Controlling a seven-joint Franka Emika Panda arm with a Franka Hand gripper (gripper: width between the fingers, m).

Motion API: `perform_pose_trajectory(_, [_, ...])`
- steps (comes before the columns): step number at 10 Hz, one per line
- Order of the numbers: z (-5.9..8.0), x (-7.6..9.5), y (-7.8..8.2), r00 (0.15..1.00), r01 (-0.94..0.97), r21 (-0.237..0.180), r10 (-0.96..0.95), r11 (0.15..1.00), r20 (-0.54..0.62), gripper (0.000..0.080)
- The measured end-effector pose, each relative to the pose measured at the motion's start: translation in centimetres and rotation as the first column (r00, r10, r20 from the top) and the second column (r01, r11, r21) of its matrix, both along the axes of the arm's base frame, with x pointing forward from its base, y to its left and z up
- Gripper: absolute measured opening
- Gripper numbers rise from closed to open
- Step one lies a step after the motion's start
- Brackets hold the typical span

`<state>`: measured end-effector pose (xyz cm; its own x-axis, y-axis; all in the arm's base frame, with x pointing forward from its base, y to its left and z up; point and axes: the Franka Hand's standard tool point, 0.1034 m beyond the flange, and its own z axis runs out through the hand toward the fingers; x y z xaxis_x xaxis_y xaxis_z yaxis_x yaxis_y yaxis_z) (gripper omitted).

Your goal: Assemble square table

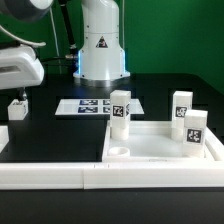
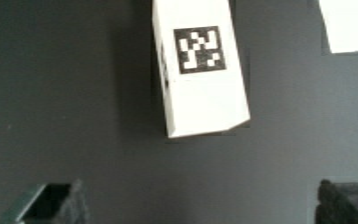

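Black table shows between my fingers and the leg's end, so closing now would miss it. My gripper should lower about 3 cm and move about 3 cm toward the leg's end first, before closing on the leg's near end (image 2: pixel 208 126).
The white square slab (image 1: pixel 155 143) lies at the exterior view's right, inside the fence corner. Three white tagged legs stand upright on it: one at its far left corner (image 1: pixel 120 112) and two at its right side (image 1: pixel 181 106), (image 1: pixel 194 128). A fourth leg (image 1: pixel 17 108) lies alone on the black table at the exterior view's left. My gripper (image 1: pixel 19 88) hangs just above that leg, apart from it. In the wrist view the leg (image 2: pixel 206 70) lies ahead of the gripper (image 2: pixel 201 203), whose dark fingers (image 2: pixel 51 205) stand wide apart with nothing between them.
A long white bar fence (image 1: pixel 60 176) runs along the front, with a branch (image 1: pixel 104 140) at the slab's right. The marker board (image 1: pixel 92 105) lies before the robot base (image 1: pixel 102 45). A white edge (image 2: pixel 350 25) shows in the wrist view's corner.
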<state>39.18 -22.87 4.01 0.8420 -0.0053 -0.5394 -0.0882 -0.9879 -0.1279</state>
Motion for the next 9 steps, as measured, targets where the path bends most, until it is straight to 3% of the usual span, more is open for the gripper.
perform_pose_trajectory(2, [-0.5,-0.9,0.1,0.985,-0.104,0.008,0.104,0.995,-0.137,0.0649])
perform_pose_trajectory(4, [-0.1,-1.1,2.2,0.944,-0.183,0.058,0.191,0.981,-0.269,0.0649])
perform_pose_trajectory(6, [-1.1,-1.5,2.1,0.902,-0.17,0.095,0.193,0.981,-0.386,0.0649])
perform_pose_trajectory(9, [-1.4,-1.6,1.3,0.91,-0.159,0.088,0.181,0.983,-0.374,0.0649])
